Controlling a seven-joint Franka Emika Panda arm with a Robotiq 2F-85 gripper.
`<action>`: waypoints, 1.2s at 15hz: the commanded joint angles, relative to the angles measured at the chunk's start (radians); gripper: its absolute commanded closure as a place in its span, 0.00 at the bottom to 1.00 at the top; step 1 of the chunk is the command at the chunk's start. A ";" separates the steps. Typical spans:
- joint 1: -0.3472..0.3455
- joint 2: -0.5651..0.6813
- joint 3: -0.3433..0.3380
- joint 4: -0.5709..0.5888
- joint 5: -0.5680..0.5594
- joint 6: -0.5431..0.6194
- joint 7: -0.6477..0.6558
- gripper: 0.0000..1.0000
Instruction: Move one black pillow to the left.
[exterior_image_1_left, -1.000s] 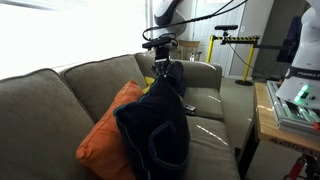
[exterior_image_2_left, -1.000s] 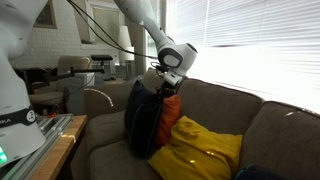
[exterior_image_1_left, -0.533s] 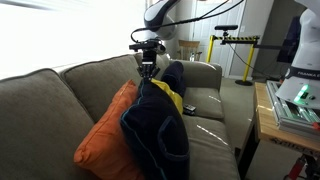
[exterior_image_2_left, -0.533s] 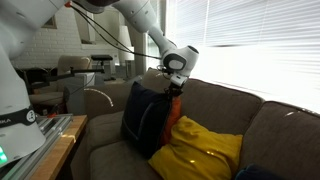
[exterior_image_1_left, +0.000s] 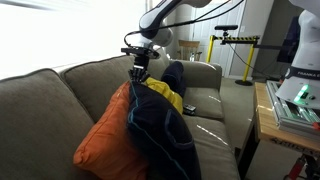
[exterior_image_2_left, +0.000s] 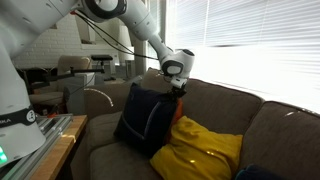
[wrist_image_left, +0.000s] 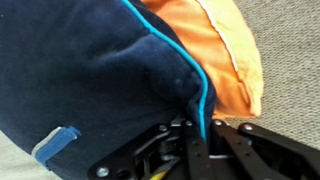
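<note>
The black pillow leans along the orange pillow (exterior_image_1_left: 103, 140) (wrist_image_left: 222, 50), lower end at the seat, and would stay propped if released, so my gripper opens now.
The black pillow (exterior_image_1_left: 160, 135) is a large dark navy cushion with bluish seams, standing on the couch seat in both exterior views (exterior_image_2_left: 148, 120). My gripper (exterior_image_1_left: 137, 74) is shut on its top corner and holds it up; it also shows in an exterior view (exterior_image_2_left: 178, 88). In the wrist view the jaws (wrist_image_left: 198, 128) pinch the pillow's seam edge (wrist_image_left: 110, 70). The orange pillow (exterior_image_1_left: 103, 140) leans right behind the black one, touching it (wrist_image_left: 225, 50). A second dark pillow (exterior_image_1_left: 174, 74) rests against the couch back farther along.
The grey-brown couch (exterior_image_1_left: 40, 110) has a yellow pillow (exterior_image_2_left: 205, 150) on its seat, also showing in an exterior view (exterior_image_1_left: 168, 95). A small dark object (exterior_image_1_left: 189, 108) lies on the seat. A wooden table with a green-lit device (exterior_image_1_left: 295, 105) stands beside the couch. Window blinds (exterior_image_2_left: 250, 45) are behind it.
My gripper has carried the black pillow's top corner along the couch back, toward the orange pillow. The pillow now tilts more and covers more of the orange pillow.
</note>
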 joint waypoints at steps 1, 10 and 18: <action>0.020 0.038 -0.003 0.047 -0.026 0.066 0.056 0.66; 0.000 -0.080 0.001 -0.079 -0.012 0.189 0.035 0.05; -0.092 -0.362 -0.062 -0.280 -0.108 0.013 -0.063 0.00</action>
